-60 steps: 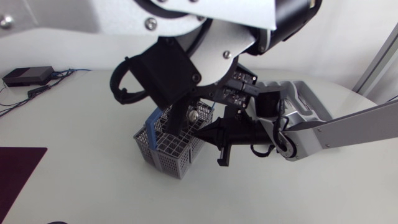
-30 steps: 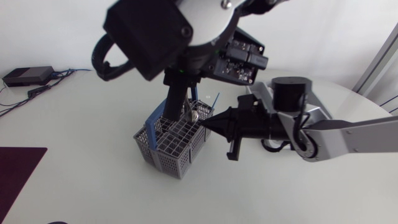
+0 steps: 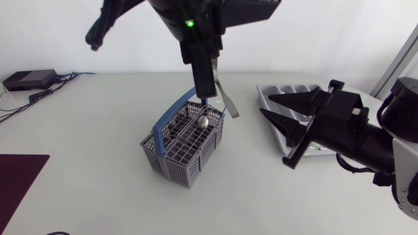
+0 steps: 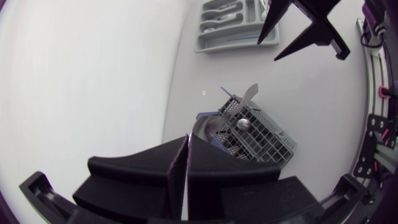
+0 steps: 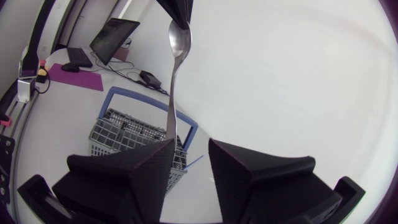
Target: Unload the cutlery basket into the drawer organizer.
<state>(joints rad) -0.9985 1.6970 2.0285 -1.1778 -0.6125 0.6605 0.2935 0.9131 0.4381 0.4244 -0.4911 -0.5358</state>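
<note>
I should next grab the spoon with my right gripper by its free-hanging handle, because black fingers already crowd the spoon up by its bowl.
High over the grey cutlery basket with its blue handle, my left gripper is shut on a silver spoon near its bowl. The spoon's handle hangs down at a slant. Another spoon bowl lies in the basket. My right gripper stands open to the right of the basket, over the near end of the grey drawer organizer. From the right wrist, the hanging spoon is ahead of the open right gripper, with the basket behind it. The left wrist shows the shut left gripper above the basket.
A small black box with cables lies at the back left. A dark purple mat covers the front left corner. The organizer holds some cutlery in its compartments.
My left arm has risen out of the basket with the spoon. My right gripper has pulled back to the right from the basket and opened.
</note>
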